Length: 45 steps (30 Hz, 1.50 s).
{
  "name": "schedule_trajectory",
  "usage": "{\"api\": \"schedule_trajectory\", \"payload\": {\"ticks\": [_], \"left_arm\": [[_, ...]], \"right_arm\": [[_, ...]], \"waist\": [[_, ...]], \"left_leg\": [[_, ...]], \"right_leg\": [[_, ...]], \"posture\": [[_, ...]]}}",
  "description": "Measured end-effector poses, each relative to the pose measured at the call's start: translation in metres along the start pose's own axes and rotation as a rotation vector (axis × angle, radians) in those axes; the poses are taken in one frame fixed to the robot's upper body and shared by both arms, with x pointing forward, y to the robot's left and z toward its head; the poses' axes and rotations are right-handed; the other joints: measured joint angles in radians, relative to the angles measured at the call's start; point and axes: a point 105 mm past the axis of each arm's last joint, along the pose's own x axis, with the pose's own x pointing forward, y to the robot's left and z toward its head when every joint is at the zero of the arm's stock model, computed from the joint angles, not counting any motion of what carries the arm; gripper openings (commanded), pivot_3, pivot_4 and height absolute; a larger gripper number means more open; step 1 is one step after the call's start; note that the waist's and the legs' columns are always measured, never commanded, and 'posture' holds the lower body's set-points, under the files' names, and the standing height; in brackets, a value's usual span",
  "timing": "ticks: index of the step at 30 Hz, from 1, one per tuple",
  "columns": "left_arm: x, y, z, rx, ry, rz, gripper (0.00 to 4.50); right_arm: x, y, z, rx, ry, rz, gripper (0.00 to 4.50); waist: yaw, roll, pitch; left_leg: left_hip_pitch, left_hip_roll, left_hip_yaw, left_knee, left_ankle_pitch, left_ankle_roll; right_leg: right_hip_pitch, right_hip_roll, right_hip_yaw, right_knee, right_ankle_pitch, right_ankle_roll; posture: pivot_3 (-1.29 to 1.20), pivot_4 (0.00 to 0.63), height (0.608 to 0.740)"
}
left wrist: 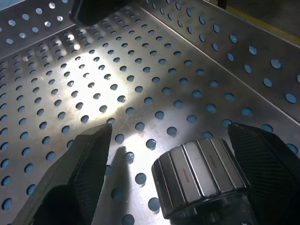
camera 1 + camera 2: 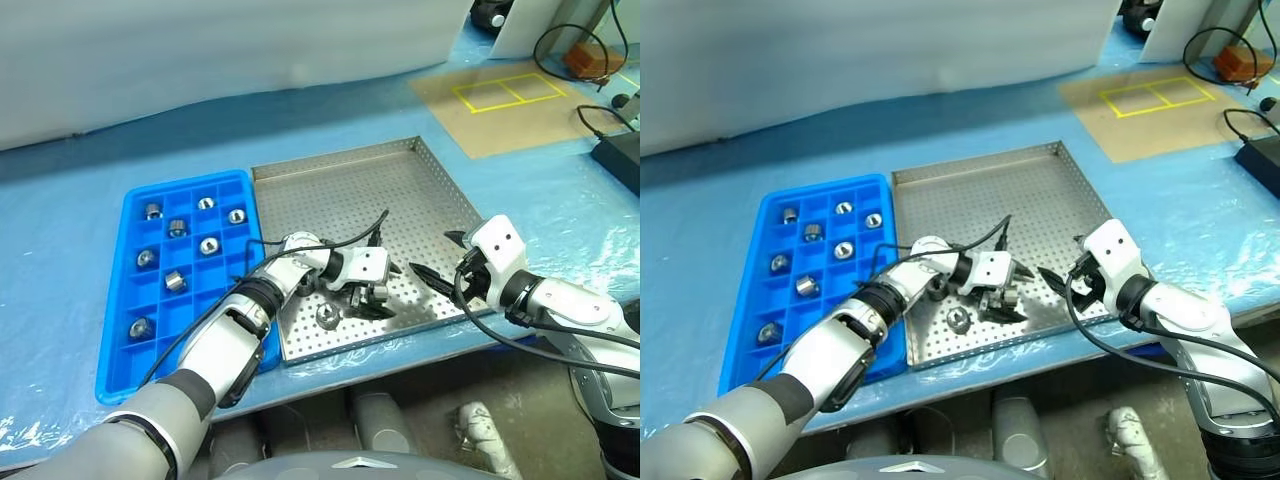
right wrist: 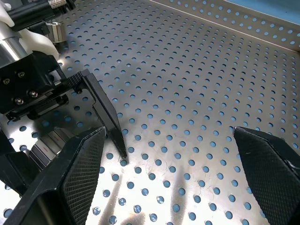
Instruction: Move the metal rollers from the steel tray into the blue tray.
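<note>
My left fingers straddle the ribbed roller low over the steel tray's perforated bottom; closing now would hold it.
The steel tray [image 2: 400, 190] lies in the middle of the table, with the blue tray [image 2: 128, 300] against its left side. Several metal rollers [image 2: 208, 245] sit in the blue tray's compartments. My left gripper [image 2: 385, 290] hovers low over the steel tray's front part, open. One roller [image 1: 201, 176] lies on the perforated floor between its fingers [image 1: 89, 159], close to one of them, with a gap to the other. Two more loose rollers [image 2: 326, 318] [image 2: 937, 287] lie on the steel tray beside that arm. My right gripper [image 2: 438, 257] stands open and empty near the tray's front right, pointing toward the left gripper.
Blue sheeting [image 2: 80, 200] covers the table. A brown board with yellow tape squares [image 2: 505, 92] lies at the back right. Black cables and a dark box [image 2: 620, 150] are at the far right. The table's front edge runs just below the trays.
</note>
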Motion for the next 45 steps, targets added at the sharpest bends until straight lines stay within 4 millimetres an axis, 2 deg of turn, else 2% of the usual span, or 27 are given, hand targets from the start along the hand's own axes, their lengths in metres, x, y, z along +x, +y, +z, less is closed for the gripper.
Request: {"api": "schedule_trajectory", "payload": {"ticks": [6, 8, 11, 26, 28, 33, 37, 39, 41, 45], "left_arm": [[-0.003, -0.004, -0.003, -0.005, 0.01, -0.03, 2.27], [-0.004, -0.002, -0.004, -0.005, 0.013, -0.018, 2.27], [-0.005, -0.002, -0.004, -0.006, 0.014, -0.017, 1.85], [-0.022, 0.014, -0.012, -0.042, 0.045, 0.084, 1.84], [-0.026, 0.021, -0.01, -0.04, 0.038, 0.134, 1.84], [-0.052, 0.056, 0.013, 0.003, -0.037, 0.305, 1.84], [-0.087, 0.075, 0.042, 0.054, -0.131, 0.387, 1.84], [-0.102, 0.074, 0.046, 0.057, -0.146, 0.403, 1.84], [-0.112, 0.068, 0.042, 0.032, -0.148, 0.41, 1.84], [-0.138, 0.039, 0.019, -0.045, -0.094, 0.451, 1.84]], "right_arm": [[0.001, 0.002, 0.0, -0.001, 0.001, 0.007, 4.5], [0.001, 0.002, 0.0, -0.001, 0.0, 0.009, 4.5], [0.002, 0.002, 0.001, -0.006, -0.005, 0.008, 4.5], [0.006, 0.005, 0.006, -0.019, -0.026, 0.02, 4.5], [0.007, 0.004, 0.006, -0.019, -0.026, 0.021, 4.5], [0.015, 0.006, 0.009, -0.018, -0.037, 0.048, 4.5], [0.027, 0.005, 0.031, -0.061, -0.101, 0.106, 4.5], [0.034, 0.007, 0.043, -0.086, -0.132, 0.148, 4.5], [0.04, 0.01, 0.051, -0.105, -0.157, 0.186, 4.5], [0.063, 0.018, 0.075, -0.139, -0.227, 0.305, 4.5]], "waist": [[-0.009, 0.0, 0.0], [-0.009, 0.0, 0.0], [-0.01, 0.0, 0.0], [-0.008, -0.001, 0.0], [-0.008, -0.001, 0.001], [-0.005, -0.002, 0.001], [-0.005, -0.004, 0.002], [0.0, -0.004, 0.002], [0.008, -0.004, 0.003], [0.027, -0.007, 0.005]], "left_leg": [[0.0, 0.0, 0.0, 0.001, 0.0, 0.0], [0.0, 0.0, 0.0, 0.001, 0.0, 0.0], [0.0, 0.0, 0.0, 0.001, 0.0, 0.0], [-0.001, 0.0, 0.0, 0.001, -0.001, 0.001], [-0.001, 0.0, 0.0, 0.001, 0.0, 0.001], [-0.001, 0.0, 0.0, 0.002, 0.0, 0.001], [0.0, 0.001, 0.0, 0.002, 0.0, 0.001], [0.0, 0.002, -0.001, 0.002, 0.0, 0.001], [0.0, 0.002, -0.001, 0.002, 0.0, 0.001], [0.001, 0.004, -0.001, 0.001, 0.001, 0.0]], "right_leg": [[0.0, 0.0, -0.002, 0.0, 0.0, 0.0], [0.0, 0.0, -0.002, 0.0, 0.0, 0.0], [0.0, 0.0, -0.002, 0.0, 0.0, 0.0], [0.0, -0.001, -0.002, 0.0, 0.0, 0.0], [0.0, -0.001, -0.003, 0.0, 0.0, 0.0], [0.0, -0.001, -0.003, 0.001, 0.0, 0.0], [0.0, 0.0, -0.003, 0.003, 0.0, 0.0], [0.0, 0.0, -0.003, 0.004, 0.0, 0.0], [0.0, 0.0, -0.004, 0.005, 0.0, 0.0], [-0.001, 0.0, -0.005, 0.008, 0.001, -0.001]], "posture": [[-0.63, 0.15, 0.74], [-0.63, 0.15, 0.74], [-0.63, 0.15, 0.74], [-0.59, 0.15, 0.74], [-0.59, 0.15, 0.74], [-0.54, 0.15, 0.74], [-0.47, 0.15, 0.74], [-0.44, 0.15, 0.74], [-0.35, 0.15, 0.74], [-0.25, 0.15, 0.74]]}}
